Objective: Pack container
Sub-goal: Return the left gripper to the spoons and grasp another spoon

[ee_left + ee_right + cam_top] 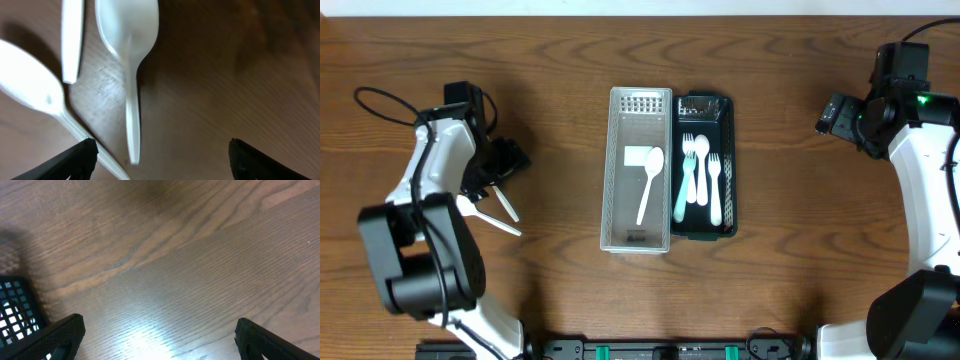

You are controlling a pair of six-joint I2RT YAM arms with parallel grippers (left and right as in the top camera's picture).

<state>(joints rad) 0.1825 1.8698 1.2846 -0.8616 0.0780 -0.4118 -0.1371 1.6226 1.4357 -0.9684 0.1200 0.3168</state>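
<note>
The left gripper's fingers are still above the white spoon's handle, so they would miss the handle if they closed now. The robot should first lower them about 5 cm and move them about 2 cm to the left, then close them on it.
A clear container (616, 200) stands mid-table with one white spoon (650, 180) in it. Beside it on the right, a black container (728, 170) holds several white and pale-teal forks and spoons. My left gripper (500, 170) hovers open over loose white cutlery (506, 206) at the table's left. In the left wrist view a white spoon (129, 45) lies between and ahead of the open fingers (75, 161), and its handle end reaches between them. A second spoon (30, 87) and a white handle (72, 40) lie to its left. My right gripper (832, 116) is open and empty at the far right.
A corner of the black container (14, 311) shows at the left edge of the right wrist view, with bare wood grain (165, 255) below the right gripper (160, 337). A black cable (380, 100) loops near the left arm.
</note>
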